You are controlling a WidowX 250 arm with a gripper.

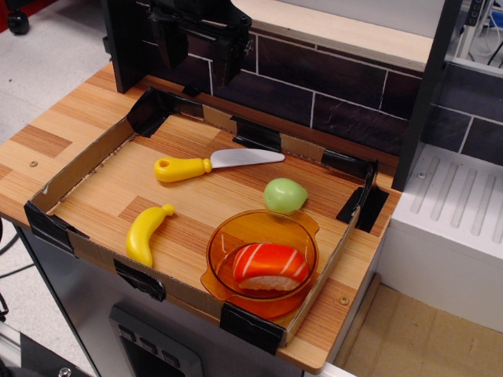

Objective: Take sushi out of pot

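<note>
The robot's gripper should next grab the sushi by its orange-red striped body (269, 263) to take the sushi out of the pot (228, 238).
The sushi (269, 265), orange-red with white stripes over white rice, lies inside the translucent orange pot (228, 238) at the front right of the cardboard tray. My black gripper (198, 53) hangs high at the back of the scene, far behind and to the left of the pot. Its two fingers stand apart with nothing between them.
A low cardboard tray (86, 161) with black taped corners holds everything. In it lie a yellow-handled toy knife (211, 163), a yellow banana (146, 234) and a green round fruit (284, 195) just behind the pot. A dark brick-pattern wall (330, 78) stands behind.
</note>
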